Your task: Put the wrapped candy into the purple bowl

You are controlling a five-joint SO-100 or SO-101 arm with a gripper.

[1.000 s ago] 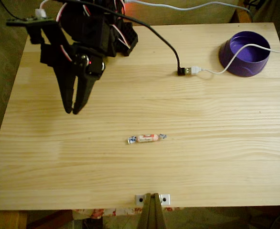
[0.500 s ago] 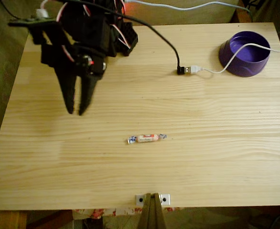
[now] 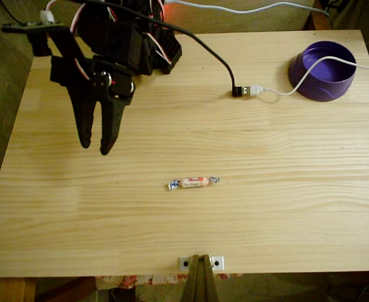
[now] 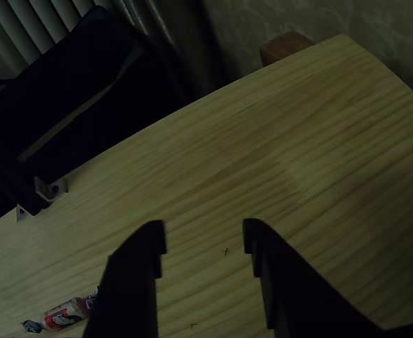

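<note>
The candy has thin, twisted wrapper ends, so my gripper should grab it next by its thick middle [image 3: 194, 182] to put it into the purple bowl.
The wrapped candy [image 3: 194, 182] lies flat on the wooden table [image 3: 266, 163], a little in front of the middle, with its twisted ends pointing left and right. In the other view the candy [image 4: 64, 315] sits at the lower left, beside the left finger. My black gripper [image 3: 95, 149] hangs over the table's left part, fingers pointing down, up and to the left of the candy and apart from it. Its jaws stand open with nothing between them, as the gripper [image 4: 203, 236] in the other view also shows. The purple bowl [image 3: 323, 69] stands at the far right corner.
A black cable ends in a USB plug [image 3: 241, 92] at the table's back middle, joined to a white cable [image 3: 298, 85] that runs over the bowl's rim. A metal bracket [image 3: 200, 262] is fixed at the front edge.
The gripper's jaws have spread apart from nearly shut to open. The gripper stays over the left of the table. The candy and the bowl have not moved.
</note>
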